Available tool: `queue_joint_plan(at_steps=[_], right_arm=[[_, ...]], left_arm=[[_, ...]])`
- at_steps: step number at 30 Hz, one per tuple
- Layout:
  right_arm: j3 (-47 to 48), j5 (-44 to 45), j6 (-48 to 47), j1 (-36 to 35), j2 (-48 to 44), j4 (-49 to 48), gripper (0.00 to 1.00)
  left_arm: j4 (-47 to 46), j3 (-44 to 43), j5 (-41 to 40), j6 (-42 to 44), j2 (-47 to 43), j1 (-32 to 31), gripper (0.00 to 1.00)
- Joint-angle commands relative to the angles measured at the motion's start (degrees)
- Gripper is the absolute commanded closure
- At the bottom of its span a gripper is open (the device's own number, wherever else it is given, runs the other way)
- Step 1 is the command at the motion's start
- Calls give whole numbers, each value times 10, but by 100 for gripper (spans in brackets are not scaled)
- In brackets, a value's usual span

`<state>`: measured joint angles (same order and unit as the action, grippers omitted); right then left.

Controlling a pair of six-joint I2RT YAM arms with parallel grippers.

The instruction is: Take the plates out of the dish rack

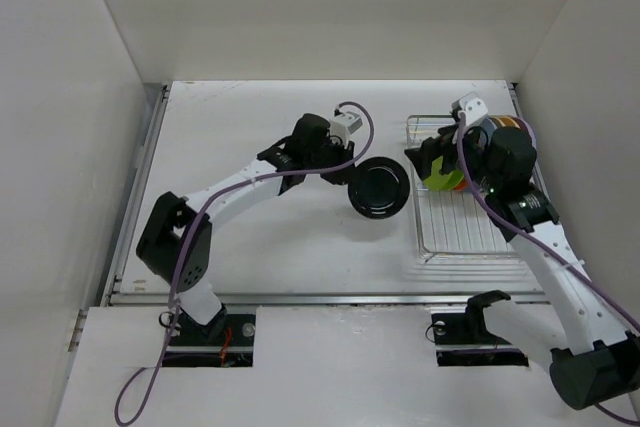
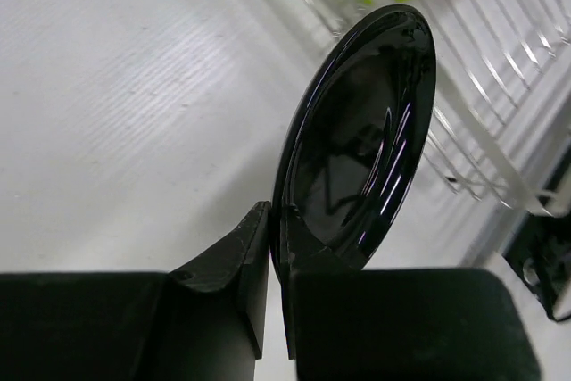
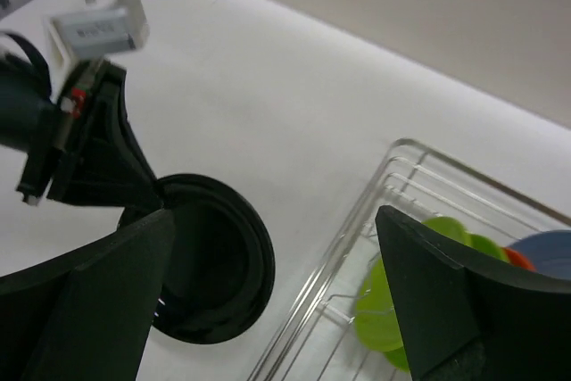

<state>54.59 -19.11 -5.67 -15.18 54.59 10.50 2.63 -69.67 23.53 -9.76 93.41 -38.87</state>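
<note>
The robot's right gripper will next grab a lime green plate by its exposed rim [image 1: 438,179] [image 3: 378,311], so the opposite edge stays free for the plate to be handed over to the left gripper.
A black plate [image 1: 380,188] is held nearly flat, face up, just left of the dish rack [image 1: 470,232], with my left gripper [image 1: 349,177] shut on its rim. In the left wrist view both fingers pinch the black plate [image 2: 366,149] at its lower edge, at my left gripper [image 2: 278,220]. My right gripper [image 1: 428,162] stands open over the rack's left rim, with nothing between its fingers. Lime green plates [image 1: 440,177] stand in the rack behind it. In the right wrist view my right gripper [image 3: 275,216] spreads wide, the black plate [image 3: 214,274] to its left and the green plates [image 3: 375,310] to its right.
Orange and light blue plates [image 1: 505,125] stand at the rack's far end; the blue plate [image 3: 549,252] also shows in the right wrist view. The rack's near half [image 1: 470,247] holds only bare wires. White walls close in the table on three sides.
</note>
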Motion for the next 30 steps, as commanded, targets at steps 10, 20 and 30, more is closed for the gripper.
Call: queue_joint_plan(at_steps=[10,20,30], right_arm=[[41,380,12,2,79,-70,0],[105,459,-8,2,212,17,34],[116,477,-20,8,276,44,61]], left_arm=[[40,-90,-24,-17,137,17,100],[73,-127,-31,-11,205,17,100],[89,-132,-48,-17,216,17,79]])
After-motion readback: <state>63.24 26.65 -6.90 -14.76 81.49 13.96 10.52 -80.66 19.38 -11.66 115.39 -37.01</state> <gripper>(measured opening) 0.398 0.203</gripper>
